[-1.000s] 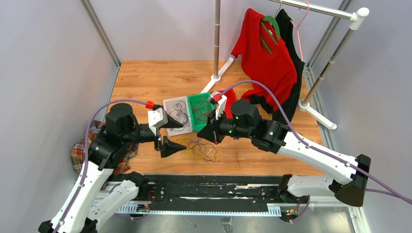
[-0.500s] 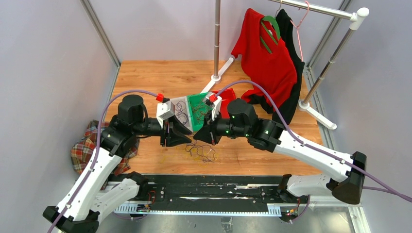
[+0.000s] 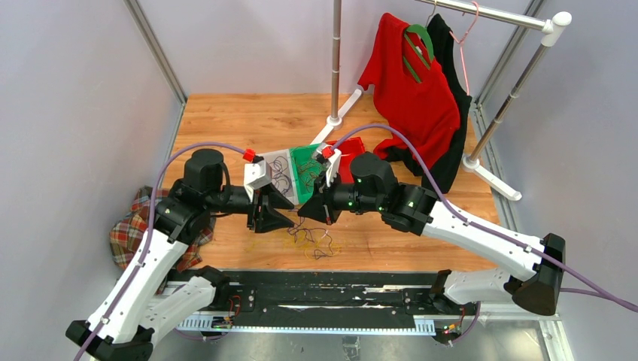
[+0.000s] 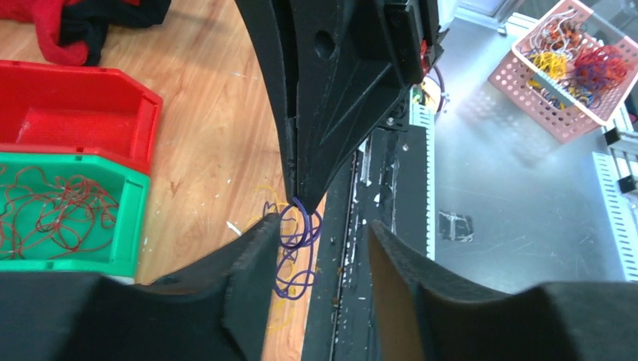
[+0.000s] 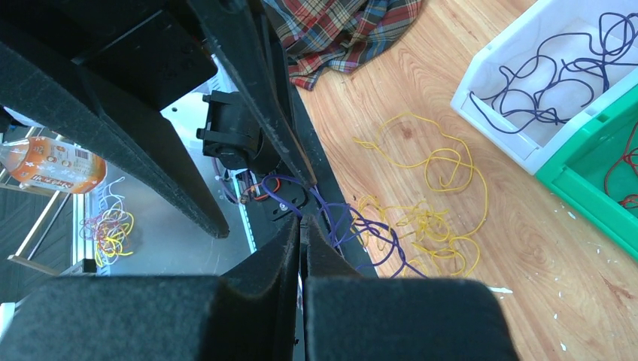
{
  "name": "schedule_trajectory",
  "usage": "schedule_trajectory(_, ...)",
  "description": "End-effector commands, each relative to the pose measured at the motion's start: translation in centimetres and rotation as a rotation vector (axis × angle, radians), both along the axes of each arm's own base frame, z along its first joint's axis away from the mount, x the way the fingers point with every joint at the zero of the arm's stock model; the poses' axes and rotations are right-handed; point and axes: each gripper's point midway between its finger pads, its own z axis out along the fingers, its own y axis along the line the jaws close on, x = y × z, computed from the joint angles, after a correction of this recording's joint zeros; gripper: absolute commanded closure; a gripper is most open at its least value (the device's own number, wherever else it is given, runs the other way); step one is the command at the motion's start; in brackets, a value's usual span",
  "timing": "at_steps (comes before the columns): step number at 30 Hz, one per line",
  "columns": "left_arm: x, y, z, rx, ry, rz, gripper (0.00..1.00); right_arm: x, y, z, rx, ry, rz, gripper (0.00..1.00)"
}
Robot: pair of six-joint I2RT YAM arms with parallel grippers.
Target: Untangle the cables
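Observation:
The left gripper grabs the purple cable by its hanging loops next, leaving the yellow cables free to stay on the tabletop.
A loose tangle of yellow cables (image 3: pixel 312 241) lies on the wooden table near its front edge. My right gripper (image 3: pixel 302 213) is shut on a purple cable (image 4: pixel 302 226), whose loops hang from its tip. In the right wrist view the gripper (image 5: pixel 301 222) has its jaws pressed together, with the purple strand (image 5: pixel 353 226) trailing over yellow cables (image 5: pixel 432 203). My left gripper (image 4: pixel 323 222) is open and empty. Its fingers (image 4: pixel 252 278) stand on either side of the hanging purple loops, close to the right gripper's tip.
A white bin (image 3: pixel 265 162) holds purple cables, a green bin (image 3: pixel 305 156) holds red-brown cables, and a red bin (image 3: pixel 350 154) sits to the right of the green one. A plaid cloth (image 3: pixel 128 233) lies at the left. A clothes rack with red and black garments (image 3: pixel 414 90) stands at the back right. A pink basket (image 4: pixel 572 68) sits off the table.
My left arm has swung right until its open gripper faces the right gripper's tip. The right gripper has shifted slightly left, holding the purple cable above the tangle.

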Motion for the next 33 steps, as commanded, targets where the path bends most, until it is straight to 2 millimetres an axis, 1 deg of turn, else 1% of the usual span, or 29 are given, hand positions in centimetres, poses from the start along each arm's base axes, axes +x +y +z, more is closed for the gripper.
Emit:
schedule_trajectory(1,0.2,0.2,0.4,0.007,-0.015,0.02,0.44,-0.7,0.5,1.9,0.053,-0.033,0.043,0.99)
schedule_trajectory(2,0.4,0.3,0.4,0.011,-0.022,0.028,0.44,-0.7,0.5,1.9,0.053,-0.033,0.043,0.99)
schedule_trajectory(3,0.7,0.3,0.4,0.014,-0.03,0.038,0.45,-0.8,0.6,2.0,0.054,-0.035,0.047,0.99)
schedule_trajectory(6,1.4,0.2,0.4,0.02,-0.043,0.059,0.6,-1.0,0.6,2.0,0.054,-0.034,0.054,0.99)
schedule_trajectory(10,1.8,0.0,0.3,0.02,-0.032,0.065,0.73,-1.0,0.5,2.0,0.053,-0.038,0.053,0.99)
schedule_trajectory(11,1.9,0.0,0.4,0.019,-0.03,0.066,0.78,-1.0,0.5,2.0,0.056,-0.038,0.05,0.99)
schedule_trajectory(14,1.9,-0.1,1.0,0.002,-0.03,0.076,0.97,-0.9,0.4,1.7,0.053,-0.04,0.037,0.99)
schedule_trajectory(15,1.9,0.0,1.3,-0.006,-0.035,0.079,0.99,-0.7,0.3,1.6,0.052,-0.043,0.027,0.99)
schedule_trajectory(17,1.7,0.0,2.1,-0.025,-0.039,0.093,0.99,-0.1,0.0,1.5,0.049,-0.051,-0.012,0.97)
schedule_trajectory(18,1.7,0.1,2.4,-0.029,-0.034,0.106,0.99,0.3,-0.1,1.4,0.05,-0.058,-0.038,0.91)
schedule_trajectory(20,1.8,0.3,3.0,-0.037,-0.031,0.136,1.0,1.2,-0.5,1.5,0.056,-0.073,-0.096,0.73)
schedule_trajectory(21,2.0,0.4,3.2,-0.037,-0.024,0.16,0.99,1.6,-0.7,1.5,0.065,-0.083,-0.126,0.66)
schedule_trajectory(22,2.2,0.5,3.4,-0.039,-0.018,0.185,0.99,1.9,-0.7,1.5,0.079,-0.092,-0.146,0.57)
schedule_trajectory(23,2.4,0.6,3.5,-0.038,-0.014,0.203,1.0,2.1,-0.7,1.7,0.096,-0.107,-0.161,0.46)
schedule_trajectory(24,2.5,0.7,3.7,-0.04,-0.01,0.217,0.99,2.3,-0.7,1.6,0.105,-0.123,-0.178,0.38)
schedule_trajectory(27,3.0,1.0,4.4,-0.045,-0.005,0.264,0.99,2.9,-0.3,1.2,0.096,-0.18,-0.228,0.36)
schedule_trajectory(29,3.2,1.1,4.8,-0.045,-0.009,0.28,0.99,2.8,0.2,1.1,0.093,-0.225,-0.247,0.35)
schedule_trajectory(32,2.6,1.2,5.4,-0.045,-0.015,0.258,1.0,3.3,0.8,0.9,0.082,-0.27,-0.302,0.36)
schedule_trajectory(33,2.3,1.1,5.5,-0.042,-0.011,0.245,1.0,3.6,1.0,1.2,0.095,-0.286,-0.323,0.36)
